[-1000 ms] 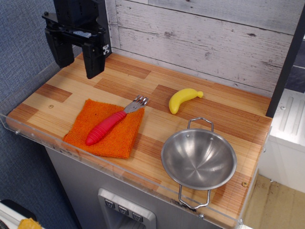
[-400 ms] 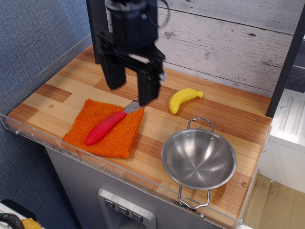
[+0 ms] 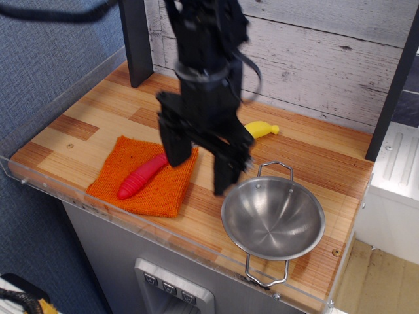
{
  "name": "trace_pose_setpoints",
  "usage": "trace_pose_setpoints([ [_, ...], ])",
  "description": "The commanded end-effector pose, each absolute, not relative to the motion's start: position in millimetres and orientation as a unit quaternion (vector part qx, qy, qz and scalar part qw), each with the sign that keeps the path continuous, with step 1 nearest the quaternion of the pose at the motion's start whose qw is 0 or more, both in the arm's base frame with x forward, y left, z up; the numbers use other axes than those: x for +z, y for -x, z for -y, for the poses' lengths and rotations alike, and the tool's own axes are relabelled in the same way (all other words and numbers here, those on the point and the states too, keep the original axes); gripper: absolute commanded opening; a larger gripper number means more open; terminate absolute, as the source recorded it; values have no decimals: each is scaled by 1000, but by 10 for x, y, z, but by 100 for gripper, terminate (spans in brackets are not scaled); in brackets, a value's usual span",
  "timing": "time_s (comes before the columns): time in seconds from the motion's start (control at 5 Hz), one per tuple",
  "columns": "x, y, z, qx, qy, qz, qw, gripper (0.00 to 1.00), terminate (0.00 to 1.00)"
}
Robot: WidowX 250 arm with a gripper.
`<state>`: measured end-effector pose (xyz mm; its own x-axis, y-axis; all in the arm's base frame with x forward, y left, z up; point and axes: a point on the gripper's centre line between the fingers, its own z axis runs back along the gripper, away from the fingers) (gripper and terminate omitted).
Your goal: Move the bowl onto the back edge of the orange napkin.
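Observation:
I will next grab the bowl (image 3: 273,217) with my gripper by its rim between the wire handles, to move it onto the orange napkin's back edge (image 3: 139,142).
The shiny steel bowl (image 3: 273,217) with two wire loop handles sits on the wooden counter at the front right, apart from the cloth. The orange napkin (image 3: 141,180) lies flat at the front left, with a red-handled fork (image 3: 140,175) across it. My black gripper (image 3: 200,170) hangs open and empty between the two, its left finger over the napkin's right back corner and its right finger just left of the bowl's rim. It hides the fork's metal tines.
A yellow toy banana (image 3: 260,129) lies behind the bowl, partly hidden by the gripper. A clear plastic rim (image 3: 163,229) runs along the counter's front edge. A grey plank wall (image 3: 314,59) stands at the back and a dark post (image 3: 136,39) at the back left.
My gripper has swung from the back left corner, over the napkin's back edge, down and right to the gap between napkin and bowl. Bowl, napkin and fork have not moved.

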<state>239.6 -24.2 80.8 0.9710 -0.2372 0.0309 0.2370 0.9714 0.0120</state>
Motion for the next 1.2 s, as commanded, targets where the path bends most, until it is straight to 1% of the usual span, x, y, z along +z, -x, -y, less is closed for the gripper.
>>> trace_pose_setpoints([
  [0.0,600,-2507,498,-110,-17,65,992,100,0],
  [0.4,298,-2808,423,-103,-26,60,993,100,0],
  [0.6,180,-2881,368,-104,-28,57,993,100,0],
  [0.8,143,-2909,326,-101,-29,62,993,0,0],
  [1.0,164,-2915,315,-100,-27,66,992,0,0],
])
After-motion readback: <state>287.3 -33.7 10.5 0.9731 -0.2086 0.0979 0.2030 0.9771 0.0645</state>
